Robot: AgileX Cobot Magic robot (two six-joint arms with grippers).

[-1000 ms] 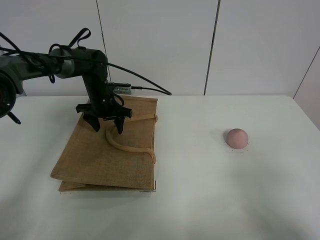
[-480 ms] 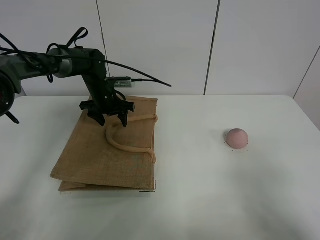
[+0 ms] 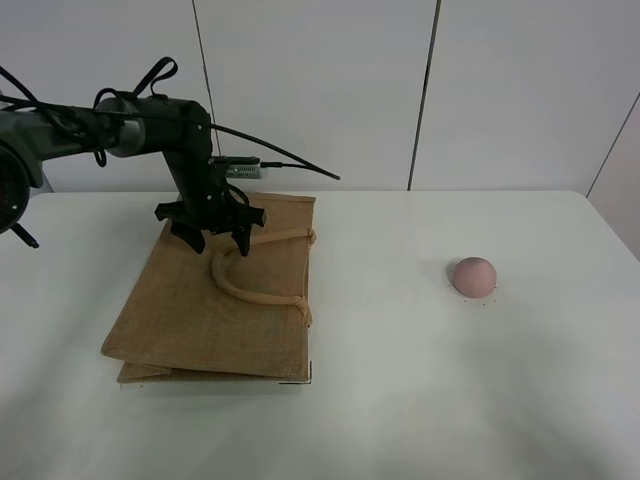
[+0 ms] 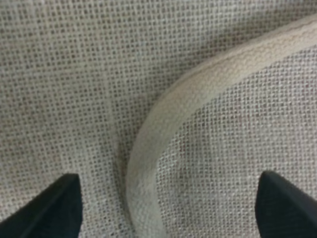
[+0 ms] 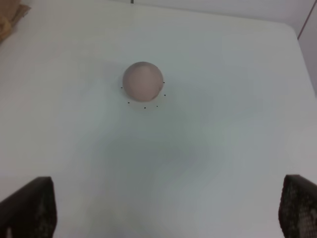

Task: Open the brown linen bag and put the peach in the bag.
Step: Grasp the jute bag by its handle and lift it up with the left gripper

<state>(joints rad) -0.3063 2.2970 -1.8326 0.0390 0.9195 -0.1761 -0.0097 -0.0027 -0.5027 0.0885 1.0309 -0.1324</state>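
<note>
My left gripper grabs the brown linen bag by its beige loop handle next, to open the bag for the peach (image 3: 474, 275).
The brown linen bag (image 3: 200, 310) lies flat and shut on the left of the white table, its beige loop handle (image 3: 250, 292) resting on top. My left gripper (image 3: 213, 240) is open and points down over the far part of the bag, its fingertips on either side of the handle's far end. In the left wrist view the handle (image 4: 168, 114) curves across the weave between the open fingertips (image 4: 54, 206). The peach (image 3: 474, 275) sits alone on the table at the right. In the right wrist view the peach (image 5: 142, 79) lies well ahead of my open, empty right gripper (image 5: 163, 208).
The white table (image 3: 400, 400) runs to a wall of pale panels at the back. A black cable (image 3: 290, 170) trails from the left arm over the bag's far edge. A corner of the bag (image 5: 10, 15) shows in the right wrist view.
My left gripper has moved a little towards the bag's far edge and stays open over the handle. The bag, the handle and the peach have not moved.
</note>
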